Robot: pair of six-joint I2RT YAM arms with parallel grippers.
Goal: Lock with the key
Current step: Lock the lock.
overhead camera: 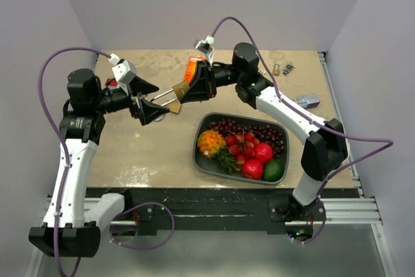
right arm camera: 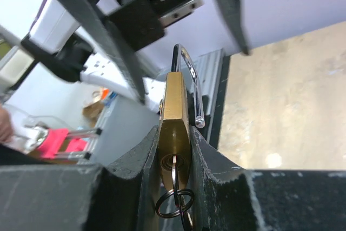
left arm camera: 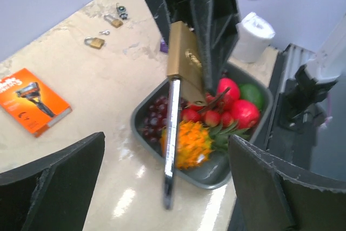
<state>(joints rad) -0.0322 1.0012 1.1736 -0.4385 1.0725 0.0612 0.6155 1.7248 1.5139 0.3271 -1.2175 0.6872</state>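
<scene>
The brass body (left arm camera: 184, 58) is already held in my right gripper, so my left gripper should next grip the padlock's steel shackle at its curved end (left arm camera: 169, 189).
A brass padlock (overhead camera: 181, 88) is held in the air over the table, with my right gripper (overhead camera: 188, 87) shut on its body. From the right wrist the body (right arm camera: 175, 114) sits squeezed between the two fingers, and the key (right arm camera: 174, 167) with its rings is in the keyhole. The steel shackle (right arm camera: 190, 82) stands open, its free end out of the body. In the left wrist view the shackle (left arm camera: 172, 133) points toward me from the brass body (left arm camera: 184, 58). My left gripper (left arm camera: 167, 187) is open wide on either side of the shackle's tip without touching it; from above it (overhead camera: 157, 103) faces the lock.
A dark tray (overhead camera: 214, 168) of grapes, strawberries and other fruit lies just below the lock. An orange razor box (left arm camera: 33, 100) lies on the table behind the arms. Small padlocks (left arm camera: 95, 42) and keys sit near the back edge. A white roll (left arm camera: 253, 36) stands by the right arm.
</scene>
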